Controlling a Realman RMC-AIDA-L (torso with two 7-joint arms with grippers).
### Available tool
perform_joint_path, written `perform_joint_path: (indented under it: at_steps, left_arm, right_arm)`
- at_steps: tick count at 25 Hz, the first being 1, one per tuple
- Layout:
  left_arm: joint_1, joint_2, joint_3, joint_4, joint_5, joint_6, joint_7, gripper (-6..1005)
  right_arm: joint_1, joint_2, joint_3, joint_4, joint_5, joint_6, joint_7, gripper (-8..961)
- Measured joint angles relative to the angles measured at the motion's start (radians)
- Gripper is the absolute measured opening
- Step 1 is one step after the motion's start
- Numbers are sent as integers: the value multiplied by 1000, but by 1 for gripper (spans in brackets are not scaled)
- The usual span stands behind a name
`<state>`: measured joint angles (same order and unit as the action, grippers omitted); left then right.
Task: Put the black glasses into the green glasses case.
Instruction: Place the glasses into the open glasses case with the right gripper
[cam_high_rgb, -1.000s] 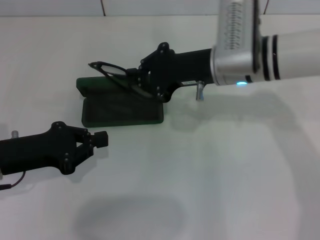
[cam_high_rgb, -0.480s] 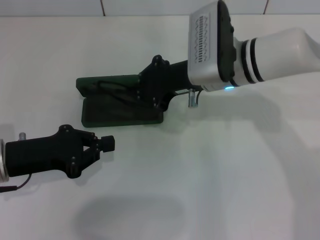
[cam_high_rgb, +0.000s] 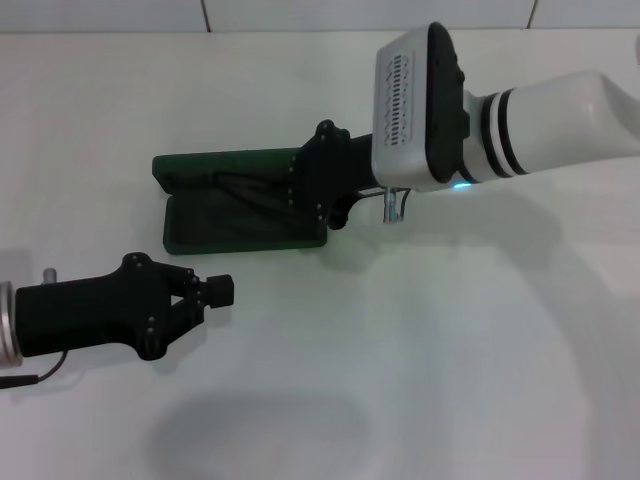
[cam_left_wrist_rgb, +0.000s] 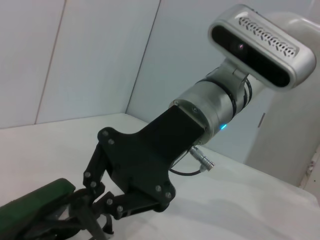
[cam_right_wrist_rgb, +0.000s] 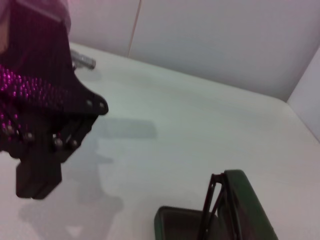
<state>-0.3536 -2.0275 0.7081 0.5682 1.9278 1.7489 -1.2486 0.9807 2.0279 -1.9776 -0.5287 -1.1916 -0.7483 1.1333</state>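
The black glasses are held low inside the open green case, so it is time for my right gripper to open now. The glasses would lie in the case.
The green glasses case lies open on the white table, its lid on the far side. Thin dark lines of the black glasses lie low inside it, along the hinge. In the right wrist view the black glasses stand against the green lid. My right gripper reaches in from the right and sits over the case's right end, right at the glasses; the left wrist view shows this right gripper from the side. My left gripper hovers shut and empty in front of the case.
White walls rise behind the white table. The right arm's silver camera housing and white forearm stretch over the table's right side. The left arm's black body lies at the near left.
The right gripper came down from above the lid and brought the glasses into the case, then drew back slightly to the right. The left gripper edged right and nearer.
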Motion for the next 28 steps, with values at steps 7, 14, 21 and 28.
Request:
perform_joint_path:
  at_steps: [7,14,21,28]
  left_arm:
    - [1,-2,1,-1,0,0,-6,3]
    - [-1,-2,1,1,0,0,-7,2]
    - [-3,-2,1,0,0,0,-9,2]
    - [-3,-3,1,-1,0,0,-9,3]
  right_arm:
    - [7,0,-7,-2,-2,13,0,115]
    - [3,0,-8,-6,-3,17,0,117]
    - [1,0,-9,-16,-4,18,-3,119]
    - [-1,0,-9,-19,-4,35,-8,121]
